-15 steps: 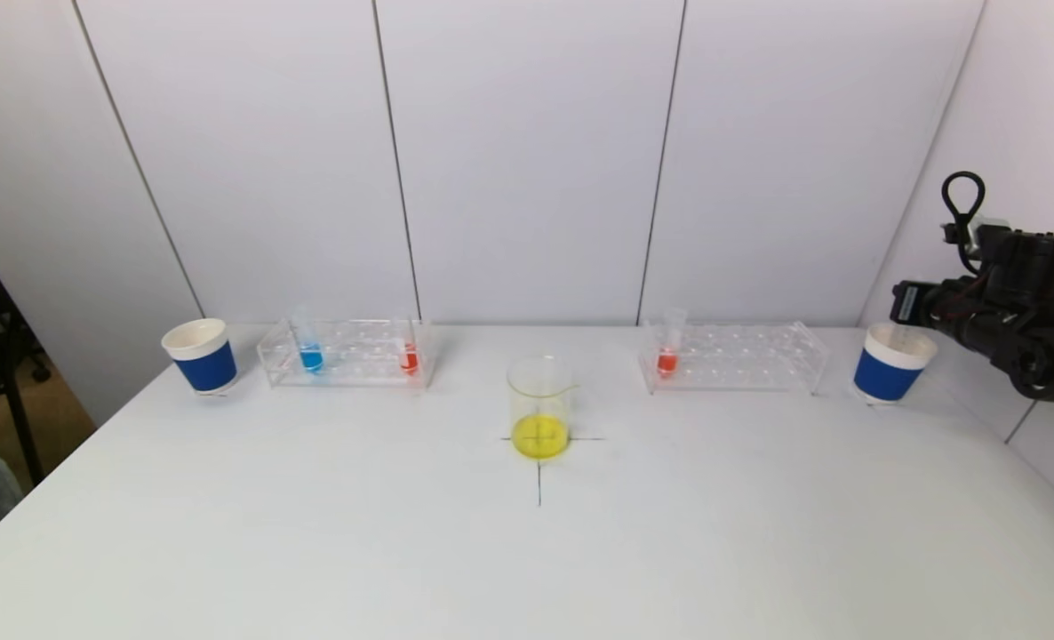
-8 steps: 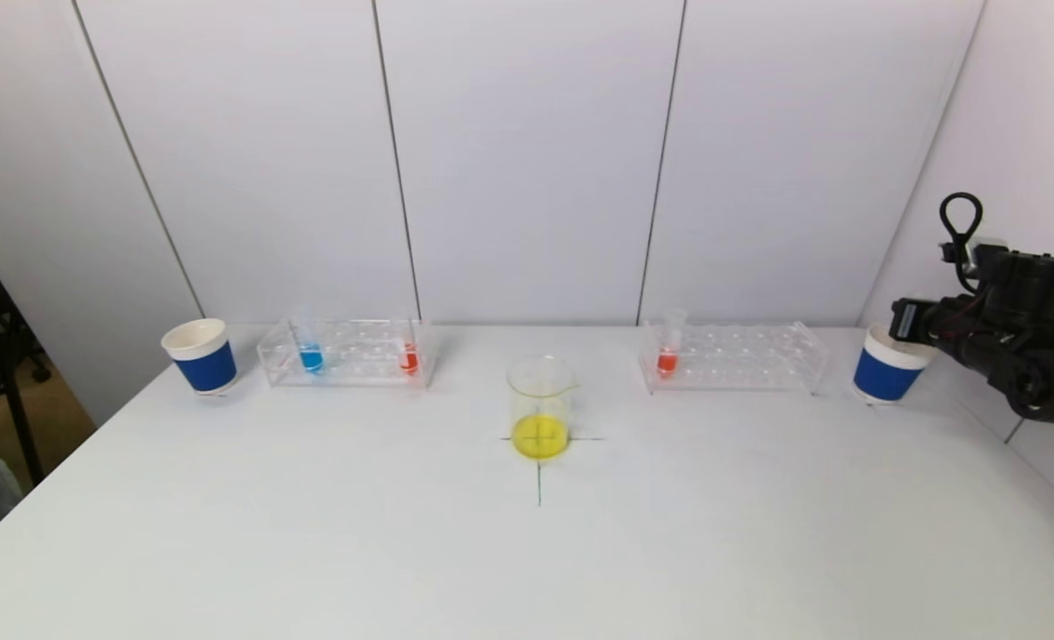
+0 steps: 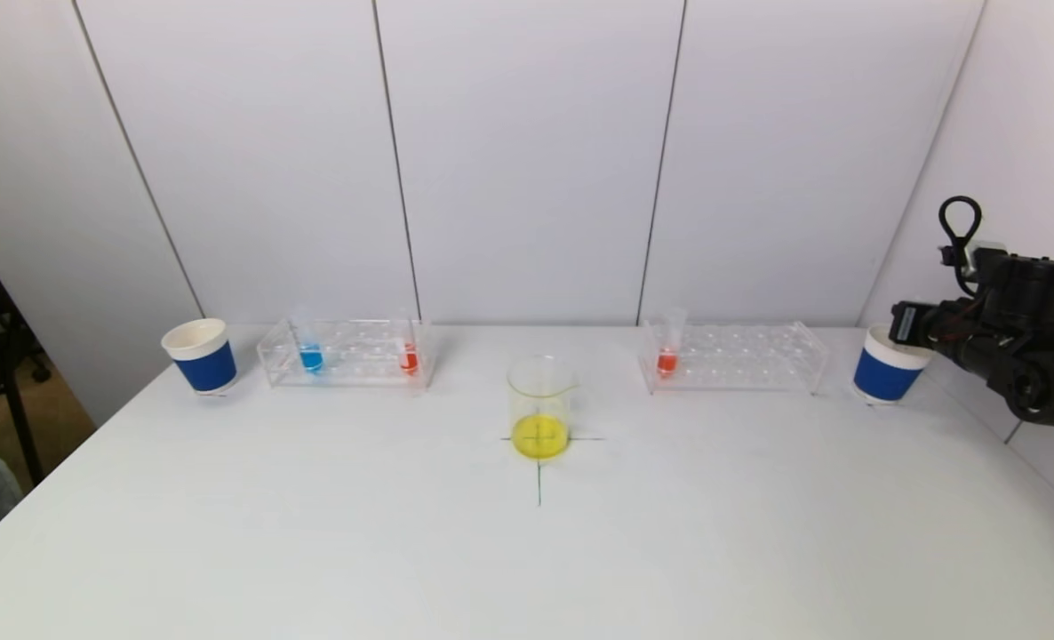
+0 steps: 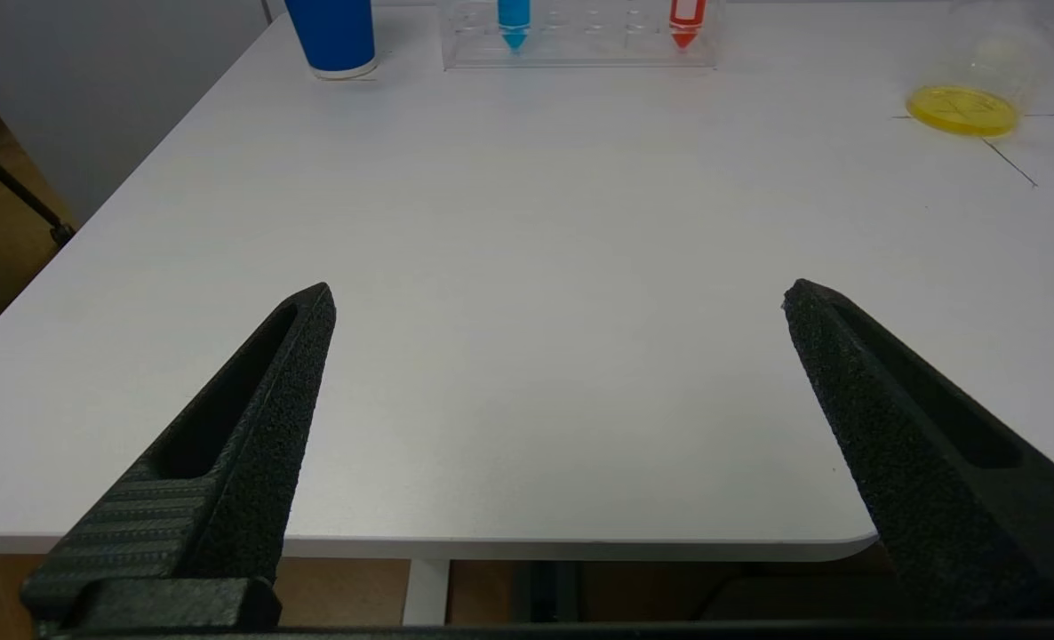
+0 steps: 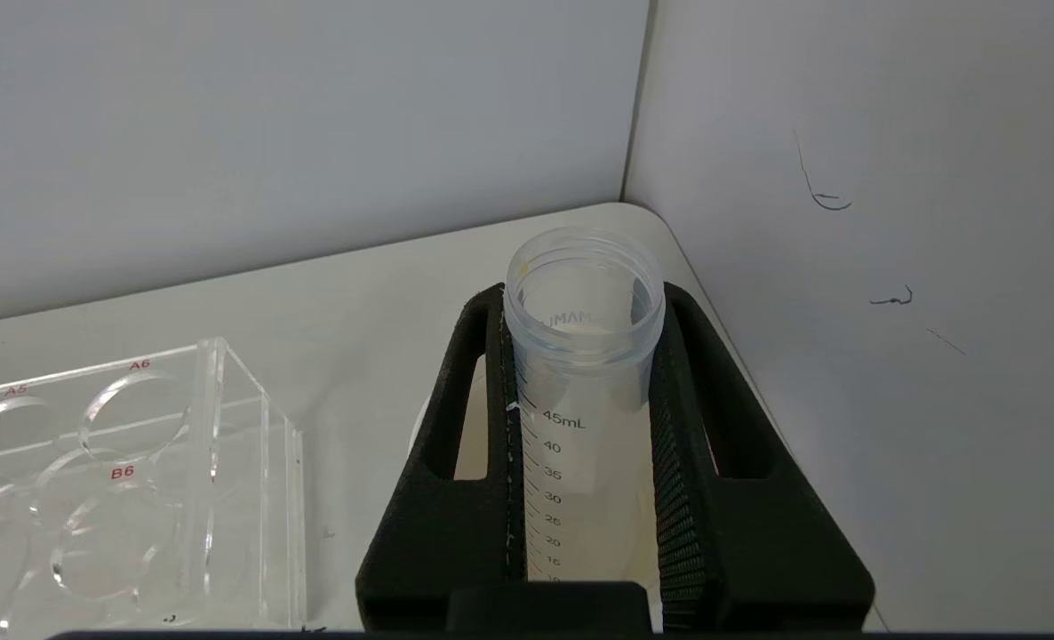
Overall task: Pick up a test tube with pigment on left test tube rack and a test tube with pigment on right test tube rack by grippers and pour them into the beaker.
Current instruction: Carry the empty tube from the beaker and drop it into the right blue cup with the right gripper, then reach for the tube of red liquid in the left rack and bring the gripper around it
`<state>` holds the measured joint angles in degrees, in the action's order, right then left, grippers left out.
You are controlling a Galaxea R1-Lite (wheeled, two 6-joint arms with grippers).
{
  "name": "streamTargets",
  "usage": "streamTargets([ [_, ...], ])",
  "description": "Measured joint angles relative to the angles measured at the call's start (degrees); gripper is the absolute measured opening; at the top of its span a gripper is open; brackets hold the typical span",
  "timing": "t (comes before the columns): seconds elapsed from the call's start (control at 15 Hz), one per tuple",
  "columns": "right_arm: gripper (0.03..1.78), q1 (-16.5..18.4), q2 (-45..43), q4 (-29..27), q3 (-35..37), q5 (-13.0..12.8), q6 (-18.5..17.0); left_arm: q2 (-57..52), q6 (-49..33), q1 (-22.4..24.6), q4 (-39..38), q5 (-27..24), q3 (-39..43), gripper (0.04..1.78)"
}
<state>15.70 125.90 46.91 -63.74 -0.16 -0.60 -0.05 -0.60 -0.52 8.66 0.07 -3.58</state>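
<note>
The held tube's lower end is down inside the blue cup's rim, so my right gripper releases the tube next.
My right gripper is shut on an empty clear graduated test tube, held upright with its lower part inside the right blue paper cup. In the right wrist view the fingers clamp the tube's sides. The beaker with yellow liquid stands mid-table on a cross mark. The left rack holds a blue tube and a red tube. The right rack holds a red tube. My left gripper is open and empty over the table's near edge, out of the head view.
A second blue paper cup stands left of the left rack. The wall corner is close behind and beside my right gripper. The right rack's end lies just beside it. A person sits at the far left.
My right gripper has come down with the empty tube toward the right blue cup, then nearly stopped. Nothing else has moved.
</note>
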Motion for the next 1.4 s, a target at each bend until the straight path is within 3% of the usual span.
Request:
streamTargets([
  [0.4,0.47,0.0,0.0,0.5,0.2,0.0,0.0,0.0,0.0,0.0,0.0,0.0,0.0,1.76],
  [0.53,0.55,0.0,0.1,0.5,0.2,0.0,0.0,0.0,0.0,0.0,0.0,0.0,0.0,1.76],
  [0.67,0.71,0.1,0.1,0.5,0.2,0.0,0.0,0.0,0.0,0.0,0.0,0.0,0.0,1.76],
  [0.93,1.34,0.1,0.0,0.5,0.3,0.0,0.0,0.0,0.0,0.0,0.0,0.0,0.0,1.76],
  [1.13,1.66,0.1,-0.2,0.5,0.2,0.0,0.0,0.0,0.0,0.0,0.0,0.0,0.0,1.76],
  [1.4,1.77,0.1,-2.1,0.5,1.8,0.0,-0.4,0.0,0.0,0.0,0.0,0.0,0.0,1.76],
])
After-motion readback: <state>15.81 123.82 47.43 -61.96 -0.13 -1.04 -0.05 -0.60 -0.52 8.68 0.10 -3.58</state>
